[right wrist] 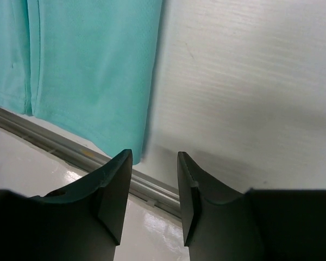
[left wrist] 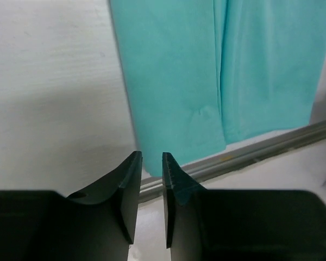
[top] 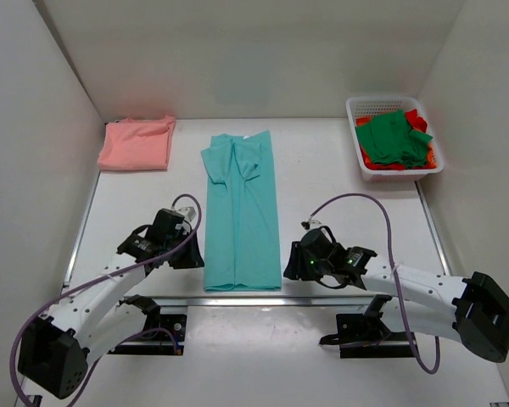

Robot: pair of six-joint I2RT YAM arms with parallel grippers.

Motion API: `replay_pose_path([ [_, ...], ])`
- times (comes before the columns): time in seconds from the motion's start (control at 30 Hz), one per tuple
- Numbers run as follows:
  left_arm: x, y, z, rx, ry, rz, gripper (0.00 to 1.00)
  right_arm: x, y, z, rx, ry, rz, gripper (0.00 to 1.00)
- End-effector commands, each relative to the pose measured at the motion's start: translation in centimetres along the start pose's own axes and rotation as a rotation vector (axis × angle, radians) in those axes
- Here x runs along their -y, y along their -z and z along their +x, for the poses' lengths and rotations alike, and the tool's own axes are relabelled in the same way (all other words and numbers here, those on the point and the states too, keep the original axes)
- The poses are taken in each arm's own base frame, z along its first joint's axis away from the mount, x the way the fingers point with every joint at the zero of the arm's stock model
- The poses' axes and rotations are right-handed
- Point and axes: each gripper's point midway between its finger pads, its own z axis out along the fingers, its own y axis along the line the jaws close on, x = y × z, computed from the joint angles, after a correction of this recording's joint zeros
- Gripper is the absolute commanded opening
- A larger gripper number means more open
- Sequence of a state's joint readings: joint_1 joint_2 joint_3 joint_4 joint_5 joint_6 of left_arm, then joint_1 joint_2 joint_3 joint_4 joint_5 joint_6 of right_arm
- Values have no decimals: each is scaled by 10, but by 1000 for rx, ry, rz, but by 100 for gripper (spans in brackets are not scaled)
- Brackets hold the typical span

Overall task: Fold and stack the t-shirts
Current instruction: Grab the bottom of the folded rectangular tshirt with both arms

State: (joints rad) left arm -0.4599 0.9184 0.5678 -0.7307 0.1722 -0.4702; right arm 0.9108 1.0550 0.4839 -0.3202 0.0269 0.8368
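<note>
The left gripper will next take hold of the near hem corner of the teal t-shirt [top: 241, 212], to fold the near end of the t-shirt over toward the sleeves.
A teal t-shirt [top: 241, 212] lies in the middle of the table, folded into a long strip with its sleeves tucked in at the far end. A salmon-pink t-shirt [top: 137, 143] lies folded at the back left. My left gripper [top: 194, 254] hovers just left of the teal shirt's near left corner [left wrist: 174, 109], its jaws a narrow gap apart and empty [left wrist: 151, 155]. My right gripper [top: 293, 264] sits just right of the near right corner [right wrist: 98, 81], open with nothing between its fingers [right wrist: 155, 155].
A white mesh basket [top: 367, 105] at the back right holds a dark green shirt [top: 394, 137] on top of a red one [top: 417, 116]. A metal rail [top: 237, 299] runs along the table's near edge, just below the teal hem. White walls enclose three sides.
</note>
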Motion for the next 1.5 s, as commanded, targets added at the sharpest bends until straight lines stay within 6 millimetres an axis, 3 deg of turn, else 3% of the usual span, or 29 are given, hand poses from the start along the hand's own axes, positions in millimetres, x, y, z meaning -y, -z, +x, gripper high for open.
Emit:
replay_pose_path([
  [0.0,6,7,-13,78,43,-11,35,-17,0,0,14,-59,-71,37],
  [0.27,10,2,2,65,94,20,31,-31,-16,15,-56,-66,-108,45],
  [0.47,10,-9,20,-4,80,0,36,-35,-25,22,-99,-56,-100,45],
  [0.63,-1,-23,42,-71,86,-39,53,-33,-30,27,-131,-46,-92,44],
  [0.9,2,-44,54,-125,53,-33,55,-26,-35,20,-144,-24,-74,45],
  [0.93,5,-49,51,-114,53,-25,50,-27,-35,20,-151,-26,-81,44],
  [0.97,5,-52,50,-119,57,-30,33,-26,-36,21,-161,-28,-81,42],
  [1.03,9,-57,43,-112,37,-24,0,-30,-35,19,-165,-27,-87,22],
  [1.13,7,-55,36,-142,1,-57,0,-31,-30,26,-221,-47,-95,0],
  [1.17,9,-52,36,-159,-11,-53,0,-39,-27,22,-233,-51,-122,0],
  [1.27,22,-37,-4,-103,17,-37,0,-45,-19,-2,-236,-84,-148,0],
  [1.3,25,-34,-9,-104,18,-34,0,-45,-13,-1,-266,-92,-152,0],
  [1.37,30,-22,-35,-90,41,-39,0,-55,-7,-29,-247,-94,-192,0],
  [1.4,29,-23,-39,-103,46,-42,0,-51,-4,-33,-278,-122,-195,0],
  [1.43,33,-17,-48,-107,56,-29,0,-51,-2,-49,-258,-129,-205,0],
  [1.47,35,-15,-56,-112,64,-23,0,-60,1,-57,-277,-137,-245,0],
])
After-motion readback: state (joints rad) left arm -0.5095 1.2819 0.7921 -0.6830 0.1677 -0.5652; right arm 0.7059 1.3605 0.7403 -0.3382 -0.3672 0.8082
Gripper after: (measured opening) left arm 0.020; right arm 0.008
